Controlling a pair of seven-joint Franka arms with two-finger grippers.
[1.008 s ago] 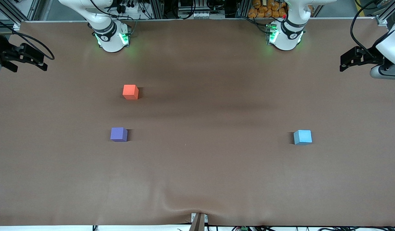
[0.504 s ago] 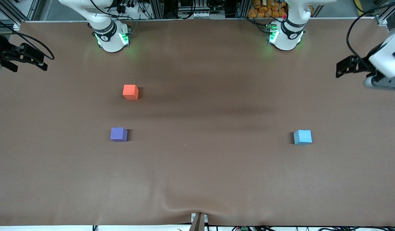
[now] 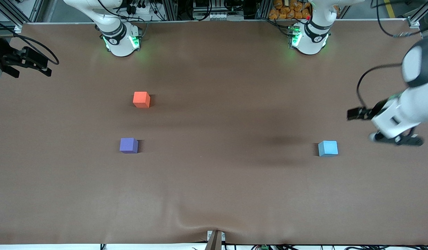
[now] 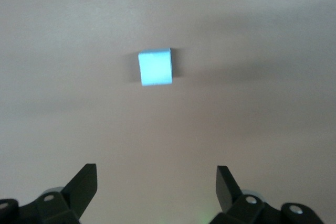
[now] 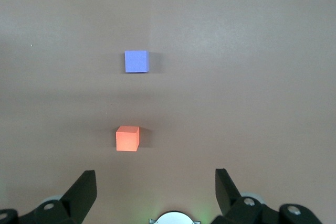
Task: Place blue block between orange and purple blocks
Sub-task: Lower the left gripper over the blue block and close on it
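Observation:
I need to grab the blue block [image 3: 328, 148] by its two opposite sides with my left gripper next, so that I can set it between the orange and purple blocks.
The blue block [image 3: 328, 148] sits alone toward the left arm's end of the table and also shows in the left wrist view [image 4: 155, 67]. The orange block [image 3: 141, 99] and the purple block [image 3: 128, 145] sit apart toward the right arm's end, the purple one nearer the front camera. Both show in the right wrist view, orange [image 5: 127, 138] and purple [image 5: 136, 61]. My left gripper [image 3: 398, 139] hangs open and empty over the table beside the blue block; its jaws [image 4: 156, 177] stand wide. My right gripper [image 5: 156, 182] is open and empty and waits.
Brown table cover [image 3: 214, 180] with a wrinkle at its front edge. The two arm bases [image 3: 121, 41] [image 3: 309, 38] stand along the back edge. The right arm's black wrist gear [image 3: 26, 62] sits at the table's end.
The left arm has swung from the table's end near the bases down toward the blue block. The right arm and all three blocks have not moved.

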